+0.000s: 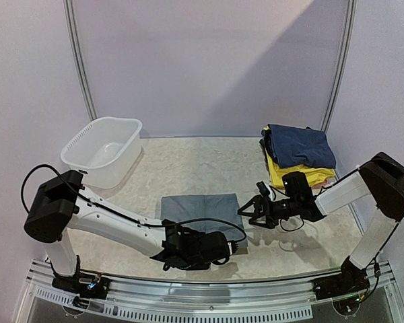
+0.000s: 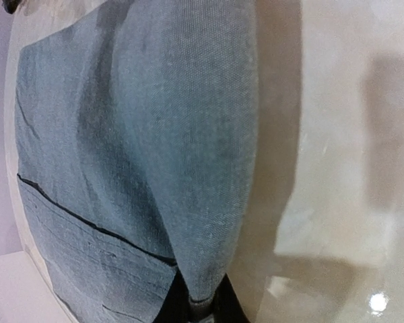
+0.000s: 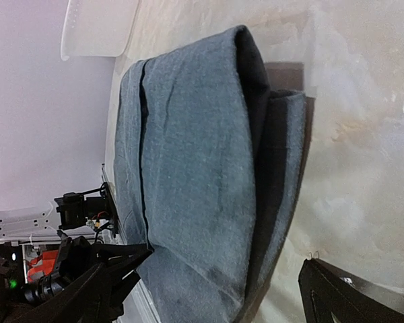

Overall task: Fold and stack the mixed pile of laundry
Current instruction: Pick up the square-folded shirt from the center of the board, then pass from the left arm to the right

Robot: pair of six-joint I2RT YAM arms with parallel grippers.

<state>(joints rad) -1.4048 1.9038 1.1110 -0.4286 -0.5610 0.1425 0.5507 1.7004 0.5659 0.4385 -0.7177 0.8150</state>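
My right gripper grabs the folded grey shirt across all layers at the stack-side edge (image 1: 239, 213) (image 3: 205, 303) next, to stack it still folded.
The grey shirt lies folded in a rectangle at the table's middle. My left gripper (image 1: 237, 243) is at its near right corner, shut on a pinched-up ridge of the grey cloth (image 2: 135, 134), which runs into the left gripper (image 2: 200, 306) at the bottom of the left wrist view. My right gripper (image 1: 249, 212) is open at the shirt's right edge. Its fingers (image 3: 87, 282) stand either side of the folded cloth (image 3: 202, 188), holding nothing. A navy garment (image 1: 299, 145) tops a yellow one (image 1: 303, 176) in a stack at the back right.
A white plastic basin (image 1: 104, 151) stands at the back left, and shows again as the basin (image 3: 97, 27) in the right wrist view. Bare beige tabletop (image 1: 202, 161) lies behind the shirt. Pale walls close in the back and sides.
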